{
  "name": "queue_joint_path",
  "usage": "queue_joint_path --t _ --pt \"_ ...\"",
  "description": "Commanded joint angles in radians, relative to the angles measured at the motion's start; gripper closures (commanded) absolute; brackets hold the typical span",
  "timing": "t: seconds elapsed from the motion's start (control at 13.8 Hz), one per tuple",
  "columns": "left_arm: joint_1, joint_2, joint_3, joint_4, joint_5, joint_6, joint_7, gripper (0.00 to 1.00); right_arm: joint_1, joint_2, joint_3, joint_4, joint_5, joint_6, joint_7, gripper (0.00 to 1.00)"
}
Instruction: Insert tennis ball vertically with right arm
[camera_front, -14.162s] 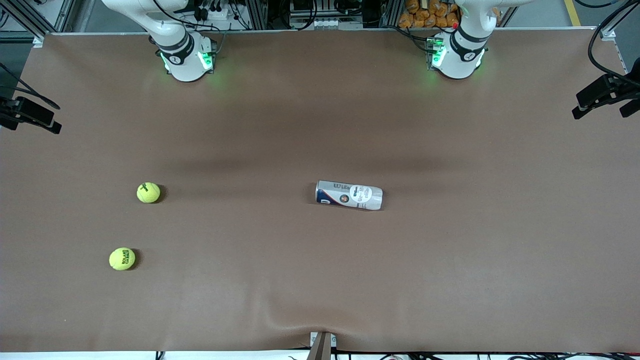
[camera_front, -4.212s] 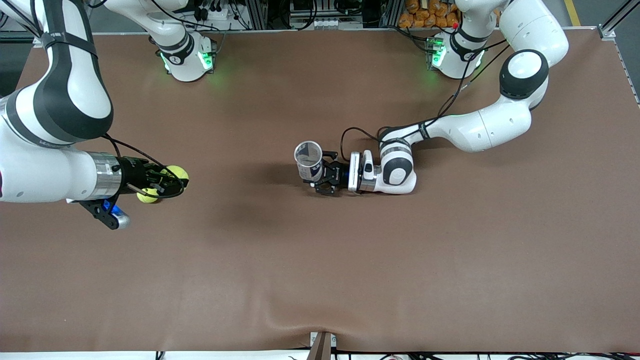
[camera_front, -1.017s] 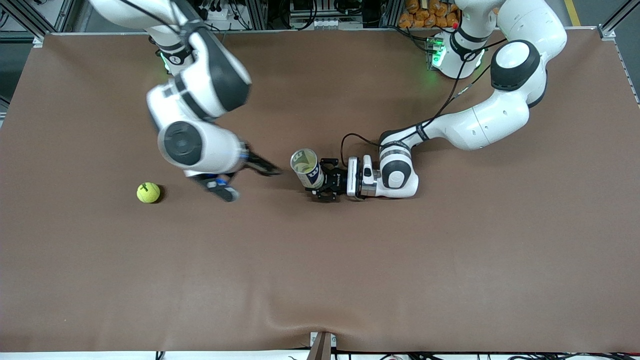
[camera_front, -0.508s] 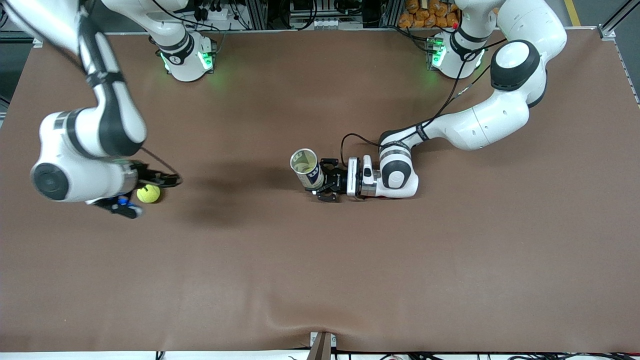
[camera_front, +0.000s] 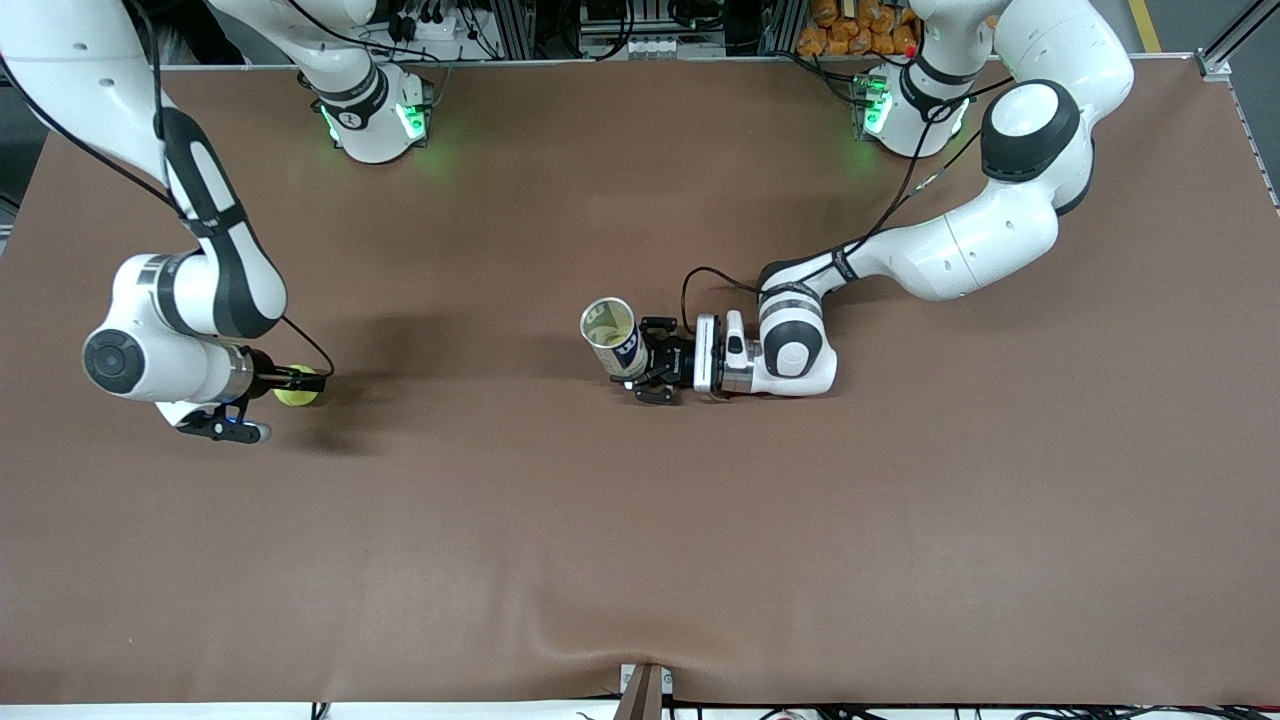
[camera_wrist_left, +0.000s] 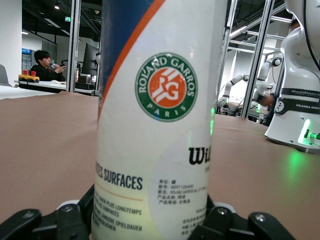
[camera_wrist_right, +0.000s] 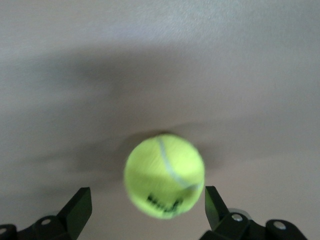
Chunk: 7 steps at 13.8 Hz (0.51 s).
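The tennis ball (camera_front: 292, 397) sits ahead of the fingers with table showing between them, so my right gripper should first lower about 2 cm and move about 2 cm toward the ball, and only then close on it.
A yellow tennis ball (camera_front: 292, 397) lies on the brown table (camera_front: 640, 560) toward the right arm's end. My right gripper (camera_front: 305, 380) is low over it and open. In the right wrist view the tennis ball (camera_wrist_right: 165, 175) sits just ahead of the right gripper's spread fingers (camera_wrist_right: 80, 210), not yet between them, with table showing in the gap. Mid-table, my left gripper (camera_front: 655, 365) is shut on a white Wilson ball can (camera_front: 612, 335) that stands upright, open top up, with yellow-green showing inside. The can (camera_wrist_left: 160, 120) fills the left wrist view, and the left gripper (camera_wrist_left: 150, 225) clasps its lower part.
The two arm bases (camera_front: 375, 115) stand along the table edge farthest from the front camera. A mount (camera_front: 645, 690) sticks up at the nearest edge. Bare brown surface lies between the ball and the can.
My right arm has lowered its open gripper down to the ball. The left arm has moved in and down, gripped the can and stood it upright.
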Motion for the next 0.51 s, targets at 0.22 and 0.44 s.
queue_joint_path --t 0.22,0.44 --pt "-0.017 -0.021 0.024 0.011 -0.03 -0.025 0.014 0.24 -0.072 0.037 0.025 -0.006 -0.031 0.052 -0.072 0.06" --pt "-0.019 -0.021 0.024 0.011 -0.03 -0.025 0.014 0.24 -0.072 0.037 0.027 -0.009 -0.027 0.042 -0.068 0.89"
